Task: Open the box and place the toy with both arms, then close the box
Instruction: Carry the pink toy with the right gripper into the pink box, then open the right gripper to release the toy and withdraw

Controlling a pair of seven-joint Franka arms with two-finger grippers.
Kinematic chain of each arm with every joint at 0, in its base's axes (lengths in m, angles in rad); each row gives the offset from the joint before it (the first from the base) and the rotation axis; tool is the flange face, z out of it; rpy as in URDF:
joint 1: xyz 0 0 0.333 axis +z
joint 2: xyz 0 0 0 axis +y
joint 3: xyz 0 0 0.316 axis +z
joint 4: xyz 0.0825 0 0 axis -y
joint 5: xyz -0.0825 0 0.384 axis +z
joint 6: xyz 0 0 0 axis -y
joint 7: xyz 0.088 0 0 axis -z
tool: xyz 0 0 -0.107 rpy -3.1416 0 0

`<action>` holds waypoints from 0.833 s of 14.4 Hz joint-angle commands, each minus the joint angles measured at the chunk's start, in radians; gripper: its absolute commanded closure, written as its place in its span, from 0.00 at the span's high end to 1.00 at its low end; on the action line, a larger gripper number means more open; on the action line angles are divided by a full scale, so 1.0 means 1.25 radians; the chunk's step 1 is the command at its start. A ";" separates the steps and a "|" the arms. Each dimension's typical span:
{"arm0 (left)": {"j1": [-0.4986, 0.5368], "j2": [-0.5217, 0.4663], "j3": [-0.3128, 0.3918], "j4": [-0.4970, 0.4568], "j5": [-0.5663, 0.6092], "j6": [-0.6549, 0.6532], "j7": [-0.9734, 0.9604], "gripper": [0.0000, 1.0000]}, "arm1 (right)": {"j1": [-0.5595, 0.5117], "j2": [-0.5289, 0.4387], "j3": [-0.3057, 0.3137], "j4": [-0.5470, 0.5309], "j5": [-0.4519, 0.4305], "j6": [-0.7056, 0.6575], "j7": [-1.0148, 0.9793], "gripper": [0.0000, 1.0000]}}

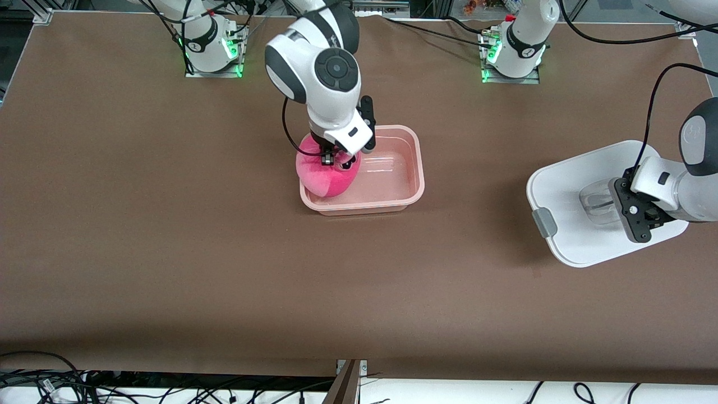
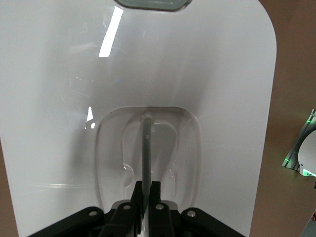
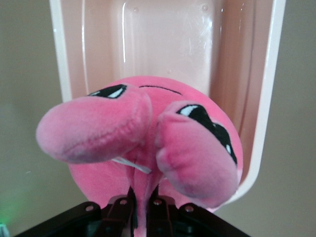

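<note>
The pink toy overhangs the rim at the tub's end in the front view, so it's too early to let go. My right gripper should keep holding the toy and lower it about 7 cm first, then open to release it inside the tub.
The box [image 1: 404,168] is an open pinkish tub in the table's middle, also in the right wrist view [image 3: 261,98]. My right gripper [image 1: 335,160] is shut on the pink plush toy [image 1: 325,175] and holds it over the tub's end toward the right arm's side; the toy's flaps and dark eyes show in the right wrist view [image 3: 148,143]. The white lid [image 1: 566,196] with a grey clip [image 1: 544,223] is toward the left arm's end, off the box. My left gripper [image 2: 146,197] is shut on the lid's clear centre handle [image 2: 147,148].
Both arm bases [image 1: 213,45] stand at the table's edge farthest from the front camera. Cables [image 1: 67,381] lie below the table's near edge. Brown table surface [image 1: 168,252] surrounds the box and lid.
</note>
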 commanded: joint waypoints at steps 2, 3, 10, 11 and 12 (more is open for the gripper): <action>0.005 -0.003 -0.014 0.001 0.012 -0.008 0.030 0.00 | 0.007 0.043 -0.005 0.014 -0.025 0.058 -0.001 0.00; 0.003 -0.003 -0.014 0.001 0.012 -0.010 0.029 0.00 | 0.007 0.054 -0.006 0.016 -0.027 0.074 -0.001 0.00; 0.000 -0.003 -0.014 0.001 0.009 -0.010 0.030 0.00 | 0.034 0.114 -0.008 0.034 -0.075 0.099 0.056 0.99; -0.002 -0.003 -0.014 0.001 0.009 -0.010 0.030 0.00 | 0.033 0.117 -0.008 0.034 -0.073 0.108 0.062 1.00; 0.000 -0.003 -0.014 0.001 0.008 -0.010 0.030 0.00 | 0.035 0.121 -0.008 0.034 -0.070 0.119 0.067 1.00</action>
